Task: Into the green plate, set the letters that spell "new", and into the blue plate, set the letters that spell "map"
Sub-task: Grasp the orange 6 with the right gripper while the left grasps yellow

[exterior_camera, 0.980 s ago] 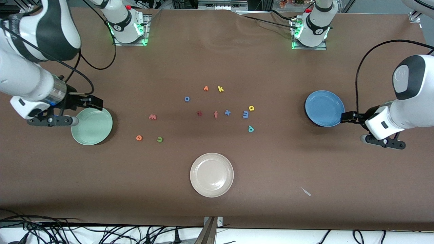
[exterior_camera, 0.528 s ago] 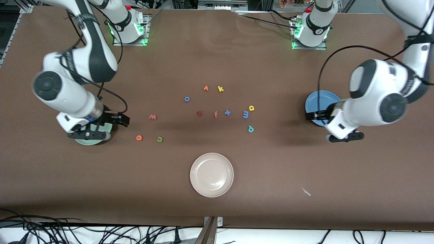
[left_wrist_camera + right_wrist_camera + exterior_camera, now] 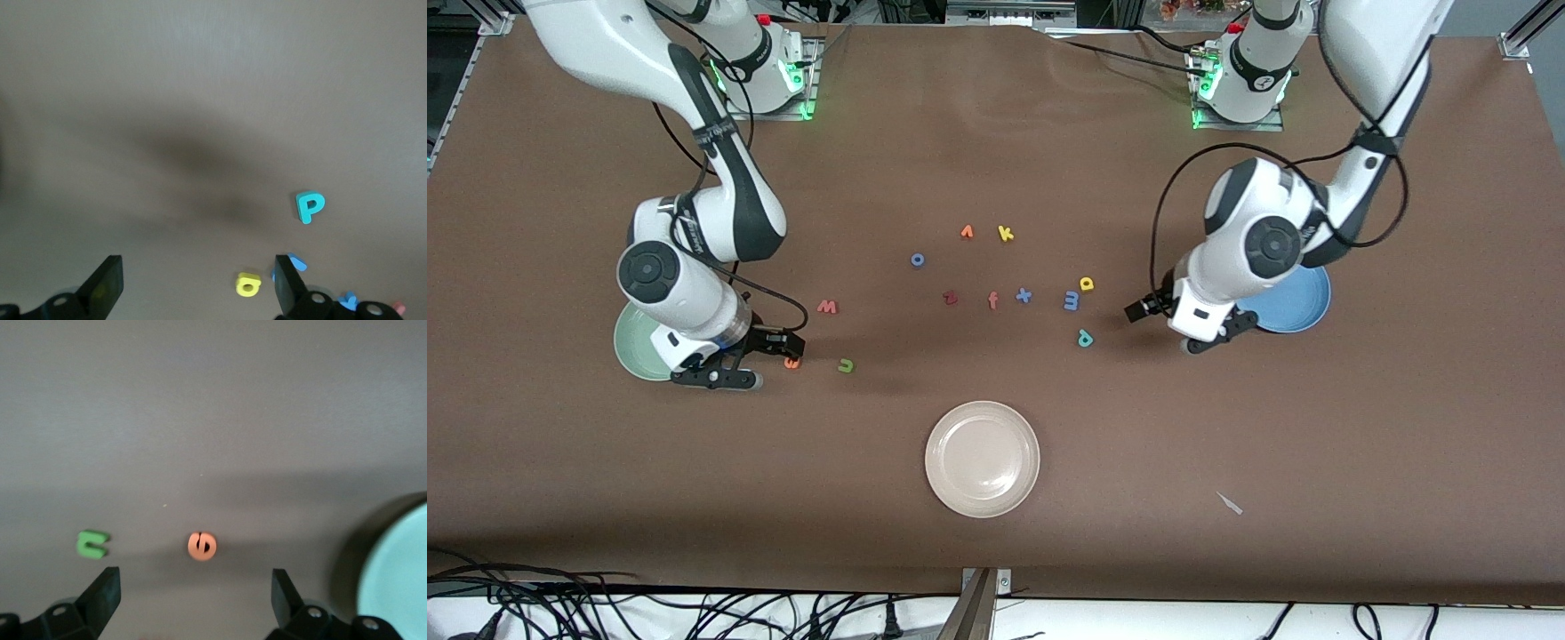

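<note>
My right gripper needs to pick up the orange "e" by its curved outer edges next. The "e" will help spell "new" in the green plate (image 3: 630, 348) (image 3: 397, 573).
The pale green plate (image 3: 630, 348) lies at the right arm's end of the table, partly under that arm. My right gripper (image 3: 717, 377) hangs open and empty between this plate and the orange "e" (image 3: 792, 363). The right wrist view shows the "e" (image 3: 202, 546), the green "n" (image 3: 92, 544) and the plate's rim (image 3: 400, 577) ahead of the open gripper (image 3: 193, 600). The pinkish-red "w" (image 3: 827, 307) lies farther from the camera. My left gripper (image 3: 1211, 340) is open beside the blue plate (image 3: 1303, 302). Teal "p" (image 3: 310, 207), yellow "a" (image 3: 248, 285) and blue "m" (image 3: 293, 263) lie ahead of the open left gripper (image 3: 197, 293).
A cream-white plate (image 3: 983, 459) sits nearest the camera, mid-table. Other letters lie in the middle: orange "v" (image 3: 967, 232), yellow "k" (image 3: 1006, 234), blue "o" (image 3: 917, 260), dark red "z" (image 3: 950, 298), orange "f" (image 3: 992, 300), blue "x" (image 3: 1024, 295). A white scrap (image 3: 1230, 504) lies near the front.
Both arms have swung in from the table's ends toward the letters and come lower. The right hand has crossed the green plate, the left hand the blue plate. Both grippers stay open.
</note>
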{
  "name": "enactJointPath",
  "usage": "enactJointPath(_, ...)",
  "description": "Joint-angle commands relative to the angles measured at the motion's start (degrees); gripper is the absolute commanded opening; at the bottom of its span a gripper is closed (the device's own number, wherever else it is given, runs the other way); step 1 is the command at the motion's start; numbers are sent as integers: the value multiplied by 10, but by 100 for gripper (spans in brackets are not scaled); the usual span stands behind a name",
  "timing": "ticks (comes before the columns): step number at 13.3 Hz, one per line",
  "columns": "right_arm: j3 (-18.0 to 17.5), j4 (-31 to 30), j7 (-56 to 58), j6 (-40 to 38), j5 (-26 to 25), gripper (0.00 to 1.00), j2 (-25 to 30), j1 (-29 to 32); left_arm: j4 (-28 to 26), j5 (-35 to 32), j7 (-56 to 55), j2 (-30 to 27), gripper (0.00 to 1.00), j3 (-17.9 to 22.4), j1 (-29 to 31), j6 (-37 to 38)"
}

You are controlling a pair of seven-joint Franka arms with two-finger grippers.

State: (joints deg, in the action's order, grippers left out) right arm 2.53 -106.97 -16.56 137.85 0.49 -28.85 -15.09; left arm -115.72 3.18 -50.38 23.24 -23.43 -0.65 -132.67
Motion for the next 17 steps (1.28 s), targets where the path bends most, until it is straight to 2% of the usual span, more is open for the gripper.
enactJointPath(1,0,-16,-31,34,8,100,-17,1,-55,13,-73,1,100,3,-39,-88)
enactJointPath(3,0,-15,-47,42,8,100,-27,1,-72,9,-91,13,99,3,-63,-117)
enactJointPath(7,0,-11,-80,81,9,100,-57,0,-71,5,-90,29,83,4,-95,-133)
enactJointPath(11,-1,-10,-102,82,10,98,-62,0,-65,-63,-93,59,82,7,-110,-148)
enactJointPath(13,-2,-10,-105,83,10,90,-66,0,-65,-66,-93,65,82,7,-110,-157)
enactJointPath(15,-2,-9,-105,85,14,82,-69,0,-65,-66,-93,66,75,7,-110,-157)
enactJointPath(17,-2,-7,-105,83,31,76,-71,-1,-64,-66,-93,73,75,8,-111,-158)
